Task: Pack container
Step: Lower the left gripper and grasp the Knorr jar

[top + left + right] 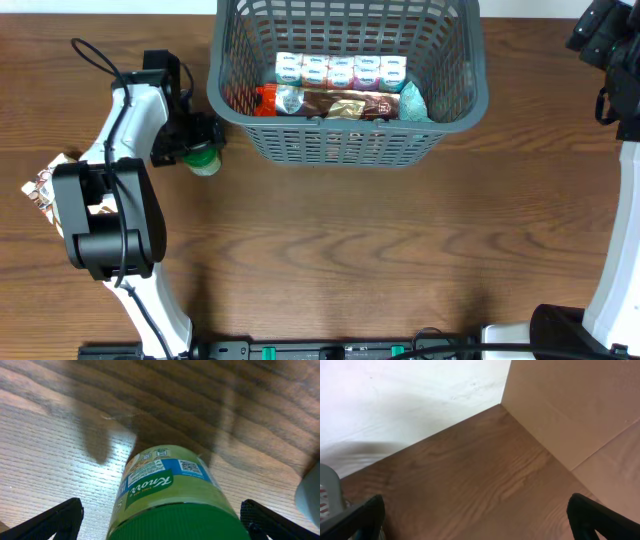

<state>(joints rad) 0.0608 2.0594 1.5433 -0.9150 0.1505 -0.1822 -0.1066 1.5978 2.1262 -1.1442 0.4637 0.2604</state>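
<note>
My left fingers reach only the green lid of the jar, so closing now would miss the jar's labelled body. The left gripper should first move about 2 cm down and about 2 cm back toward my base, then close on the jar.
The dark grey lattice basket stands at the back middle of the table. It holds a row of small white cartons, a brown packet, a red packet and a teal packet. A green-lidded Knorr jar is just left of the basket's front corner. My left gripper is open around the jar, with a gap on each side between finger and jar. My right gripper is open and empty at the far right back, its fingers spread over bare wood.
A crinkled snack packet lies at the table's left edge, partly under the left arm. The right wrist view shows a white wall, a cardboard-coloured panel and a grey corner of the basket.
</note>
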